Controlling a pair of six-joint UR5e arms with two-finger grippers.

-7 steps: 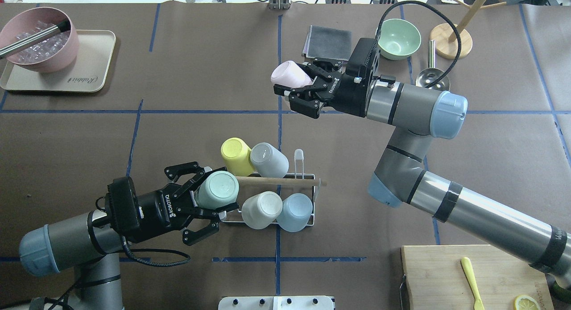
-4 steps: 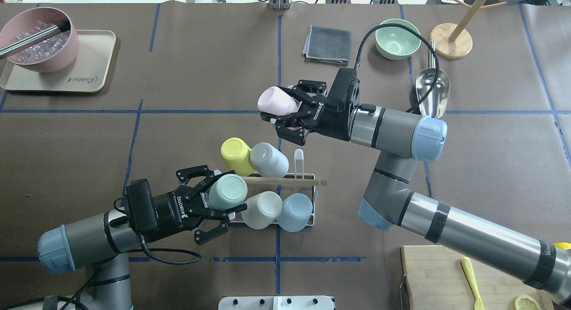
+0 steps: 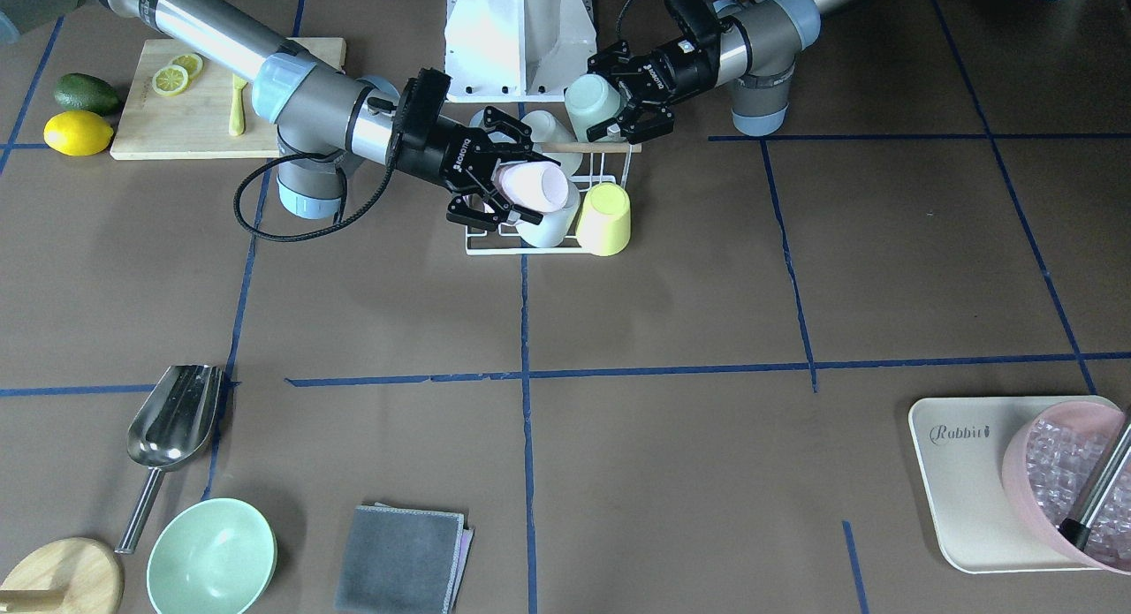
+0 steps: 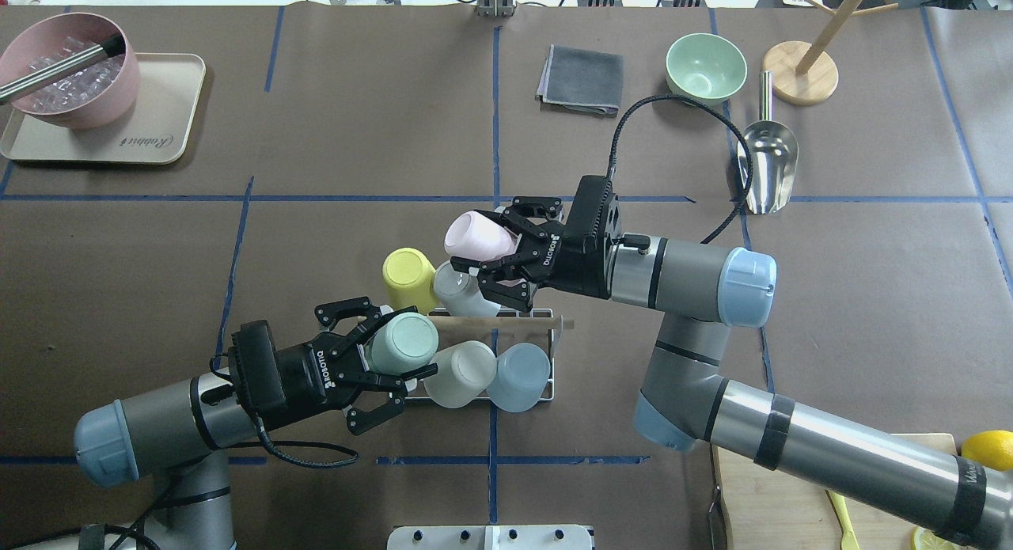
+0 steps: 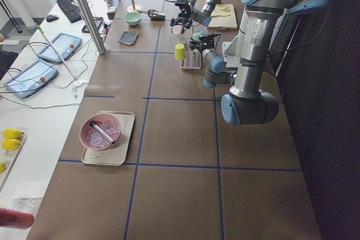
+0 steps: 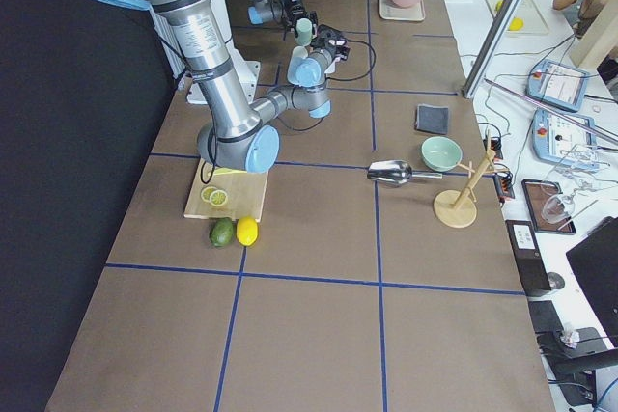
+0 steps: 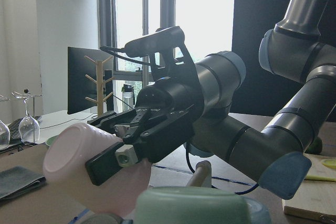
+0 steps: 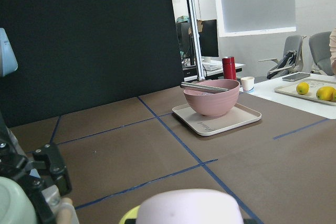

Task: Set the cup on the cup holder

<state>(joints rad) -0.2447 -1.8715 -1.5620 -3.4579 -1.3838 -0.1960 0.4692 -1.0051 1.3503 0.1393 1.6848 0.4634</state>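
The pink cup overlaps the pale blue cup, so it's too early to let go. My right gripper should keep hold of the pink cup and first move it about 4 cm across, to the left of that cup in the front view, and lower it about 2 cm.
My right gripper (image 4: 484,243) is shut on a pale pink cup (image 4: 465,232) and holds it tilted just above the far side of the cup holder (image 4: 554,358), a white wire rack with a wooden rod (image 4: 506,322) on top. The gripper (image 3: 495,188) and pink cup (image 3: 535,186) also show in the front view. My left gripper (image 4: 418,343) is shut on a mint cup (image 4: 398,346) at the rack's left end. Yellow (image 4: 406,277), grey (image 4: 453,293), white (image 4: 459,364) and blue (image 4: 518,366) cups sit on the rack.
A pink bowl (image 4: 67,67) of ice stands on a beige tray (image 4: 150,138) at far left. A grey cloth (image 4: 582,79), green bowl (image 4: 704,67), metal scoop (image 4: 766,158) and wooden stand (image 4: 801,71) lie at far right. A cutting board (image 4: 783,495) is near right.
My right gripper has carried the pink cup toward me and left, down to the rack's far side. My left gripper with the mint cup has edged right. The rack has shifted slightly.
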